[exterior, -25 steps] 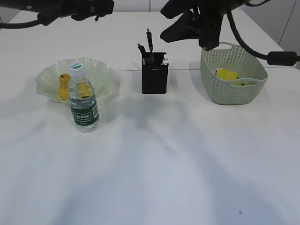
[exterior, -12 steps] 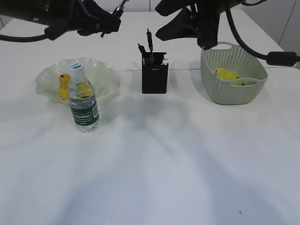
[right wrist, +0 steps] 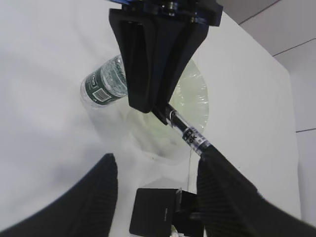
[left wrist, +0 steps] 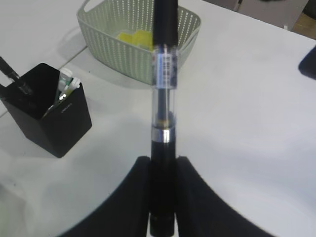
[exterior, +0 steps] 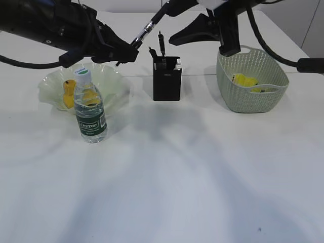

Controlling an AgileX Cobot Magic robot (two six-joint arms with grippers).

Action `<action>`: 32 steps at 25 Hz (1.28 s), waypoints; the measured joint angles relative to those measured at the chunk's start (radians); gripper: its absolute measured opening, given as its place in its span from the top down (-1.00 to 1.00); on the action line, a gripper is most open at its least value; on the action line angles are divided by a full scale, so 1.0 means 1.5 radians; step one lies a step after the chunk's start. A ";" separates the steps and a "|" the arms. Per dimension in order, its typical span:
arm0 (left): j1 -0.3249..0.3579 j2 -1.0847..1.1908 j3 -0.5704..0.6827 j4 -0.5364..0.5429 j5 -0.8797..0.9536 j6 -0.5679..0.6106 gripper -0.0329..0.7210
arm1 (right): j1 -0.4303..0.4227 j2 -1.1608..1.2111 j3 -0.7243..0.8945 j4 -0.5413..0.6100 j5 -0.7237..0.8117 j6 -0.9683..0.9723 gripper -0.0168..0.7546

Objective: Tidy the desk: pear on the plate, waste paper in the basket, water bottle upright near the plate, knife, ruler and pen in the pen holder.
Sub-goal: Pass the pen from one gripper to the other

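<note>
The fingers of my left gripper cover the pen's lower end. The right gripper takes hold of the pen by its free upper end (exterior: 162,12) (right wrist: 228,165) next.
My left gripper (left wrist: 163,160) is shut on the lower end of a black and clear pen (left wrist: 163,74). It holds the pen (exterior: 147,29) slanted in the air, up and left of the black pen holder (exterior: 167,83), which has dark handles sticking out. My right gripper (right wrist: 157,153) stands open above the holder (right wrist: 153,212), and the pen's far end (right wrist: 190,132) reaches its right finger. The yellow pear (exterior: 68,93) lies on the green plate (exterior: 109,76). The water bottle (exterior: 90,114) stands upright before it. Yellow waste paper (exterior: 245,81) lies in the basket (exterior: 250,88).
The white desk (exterior: 177,177) stretches wide in front of the objects, with a thin seam running behind the holder. Both dark arms hang over the back of the desk, close together above the holder.
My left arm has come down and to the right from the top left, bringing the pen into view near the holder. The right arm has shifted only slightly.
</note>
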 joint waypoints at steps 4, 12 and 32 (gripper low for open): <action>-0.005 0.000 0.000 0.022 0.004 -0.016 0.65 | 0.000 0.000 0.000 0.000 0.001 -0.070 -0.05; -0.023 0.000 0.000 0.047 0.014 -0.040 0.65 | 0.021 0.000 0.000 -0.043 0.001 -0.150 -0.05; -0.025 0.001 -0.014 0.131 0.093 -0.099 0.65 | 0.081 0.031 0.024 -0.180 -0.088 -0.112 -0.05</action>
